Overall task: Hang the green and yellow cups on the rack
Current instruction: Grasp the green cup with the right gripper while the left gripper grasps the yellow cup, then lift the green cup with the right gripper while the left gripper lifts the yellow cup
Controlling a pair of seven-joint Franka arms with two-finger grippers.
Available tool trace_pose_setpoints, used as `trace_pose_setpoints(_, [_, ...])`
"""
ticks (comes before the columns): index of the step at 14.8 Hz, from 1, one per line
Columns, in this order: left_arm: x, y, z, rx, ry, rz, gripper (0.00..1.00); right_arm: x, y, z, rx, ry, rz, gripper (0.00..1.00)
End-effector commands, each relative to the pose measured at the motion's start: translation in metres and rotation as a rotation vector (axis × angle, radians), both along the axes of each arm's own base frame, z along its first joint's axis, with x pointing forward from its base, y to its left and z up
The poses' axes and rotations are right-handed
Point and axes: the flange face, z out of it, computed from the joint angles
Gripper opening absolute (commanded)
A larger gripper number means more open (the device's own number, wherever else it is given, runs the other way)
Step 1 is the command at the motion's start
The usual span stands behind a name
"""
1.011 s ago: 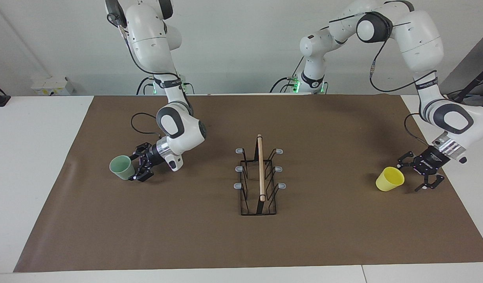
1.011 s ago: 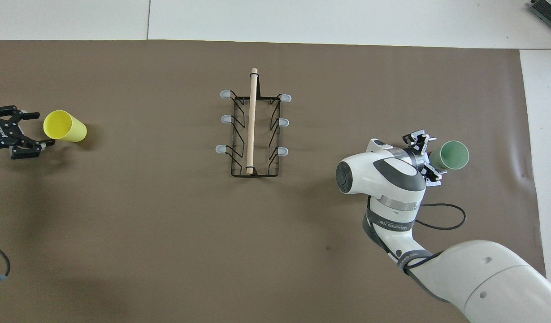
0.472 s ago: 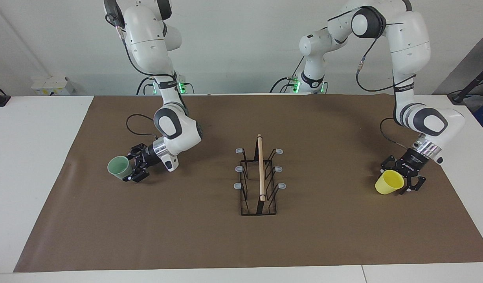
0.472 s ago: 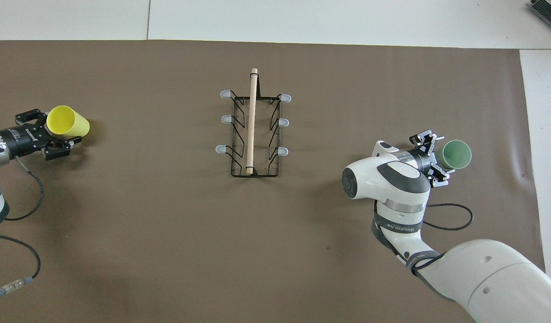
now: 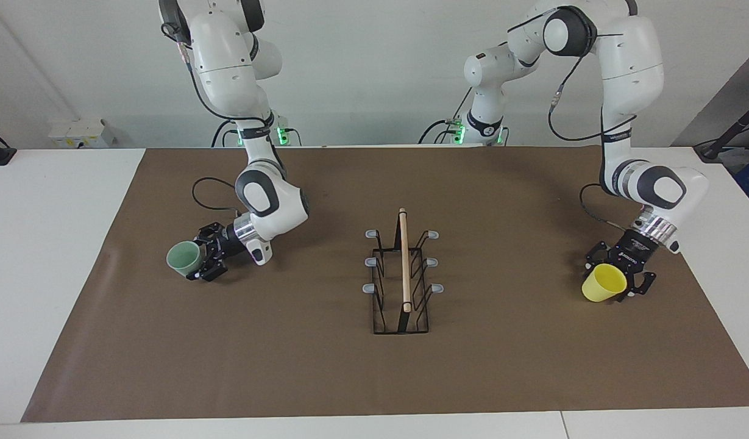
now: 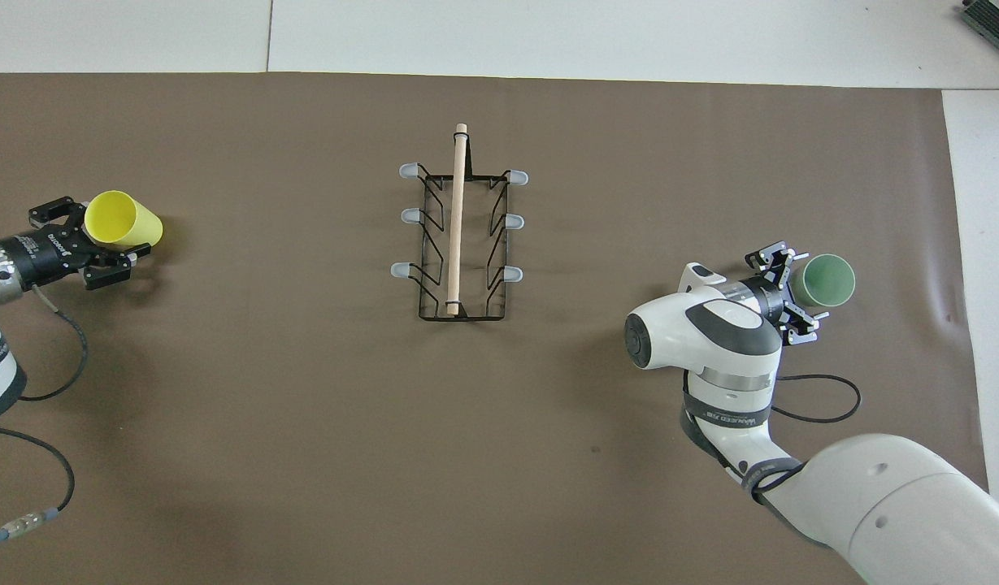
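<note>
The green cup's body [image 6: 819, 282] is between my right gripper's fingers, which reach forward along both of its sides. My right gripper needs to close on the cup now.
The yellow cup [image 5: 603, 285] stands upright at the left arm's end of the mat, its mouth facing up. My left gripper is open, low over the mat, its fingers on either side of the cup. It shows the same in the overhead view [image 6: 101, 237], as does the cup [image 6: 133, 229]. The green cup [image 5: 182, 257] stands upright at the right arm's end, its base on the mat, with my right gripper [image 5: 195, 260] open around it. The rack [image 5: 404, 262] stands mid-mat with all prongs bare.
A brown mat [image 5: 374, 366] covers most of the white table. Black cables trail from both wrists onto the mat [image 6: 824, 398].
My left gripper has swung in from beside the yellow cup to straddle it. My right gripper has slid further onto the green cup, nudging it slightly toward the table's end.
</note>
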Motion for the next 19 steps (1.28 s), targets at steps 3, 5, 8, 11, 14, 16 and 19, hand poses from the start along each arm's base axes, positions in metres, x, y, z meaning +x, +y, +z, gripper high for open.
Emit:
trace_pose_setpoints(3, [-0.027, -0.02, -0.001, -0.019, -0.102, -0.046, 1.0, -0.002, -0.003, -0.003, 0.007, -0.023, 0.026, 0.34])
trace_pose_setpoints(5, [-0.027, -0.021, -0.002, -0.023, -0.108, -0.043, 1.0, -0.002, -0.003, -0.003, 0.024, -0.046, 0.003, 0.0])
trace_pose_setpoints(8, [-0.026, -0.023, -0.001, -0.021, -0.113, -0.038, 0.79, 0.006, 0.007, 0.008, 0.058, -0.092, -0.045, 0.0])
trace_pose_setpoints(11, [-0.023, -0.026, 0.0, -0.026, -0.119, -0.033, 0.55, 0.016, 0.023, 0.031, 0.109, -0.082, -0.117, 0.0])
trace_pose_setpoints(14, [-0.017, -0.031, 0.014, -0.023, -0.146, -0.038, 0.23, 0.035, 0.027, 0.086, 0.251, -0.027, -0.227, 0.0])
trace_pose_setpoints(16, [-0.015, -0.035, 0.022, -0.008, -0.161, -0.048, 0.0, 0.04, 0.029, 0.127, 0.37, -0.009, -0.256, 0.0])
trace_pose_setpoints(19, [-0.005, -0.033, 0.052, 0.024, -0.214, -0.058, 0.0, 0.051, 0.037, 0.173, 0.532, -0.026, -0.302, 0.0])
